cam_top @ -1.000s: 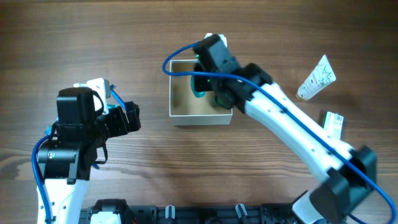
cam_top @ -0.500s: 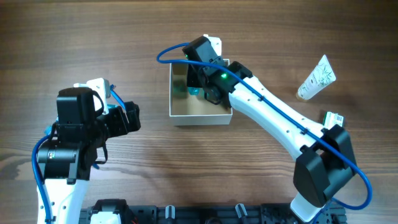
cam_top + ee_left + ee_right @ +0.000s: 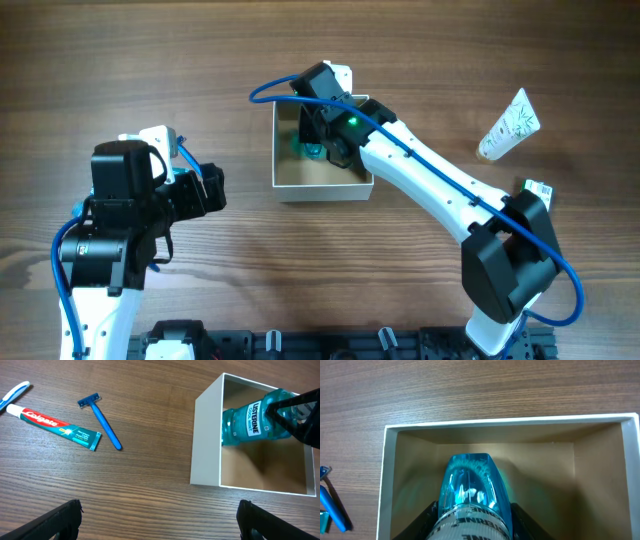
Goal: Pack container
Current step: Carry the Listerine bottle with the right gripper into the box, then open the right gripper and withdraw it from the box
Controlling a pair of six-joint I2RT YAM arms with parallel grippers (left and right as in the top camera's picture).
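The blue Listerine mouthwash bottle's base is inside the container's sides, so the bottle would land in the container [image 3: 286, 183]. It is now time for my right gripper to open.
The container [image 3: 286, 183], a square white-walled box with a tan inside, stands at the table's middle. It also shows in the left wrist view [image 3: 207, 445] and the right wrist view [image 3: 505, 422]. My right gripper [image 3: 318, 135] reaches into it and is shut on a blue Listerine mouthwash bottle [image 3: 310, 150]. The bottle shows tilted inside the box in the left wrist view [image 3: 250, 420], and its base points at the far wall in the right wrist view [image 3: 472, 485]. My left gripper [image 3: 160, 525] is open and empty, high over bare wood short of the container.
A Colgate toothpaste tube [image 3: 52, 422], a blue razor [image 3: 102, 422] and a toothbrush tip [image 3: 12, 395] lie left of the container in the left wrist view. A white tube [image 3: 510, 125] and a small green-white box [image 3: 536, 195] lie at the right.
My right gripper has carried the mouthwash bottle leftward and further into the container. The left arm has not moved.
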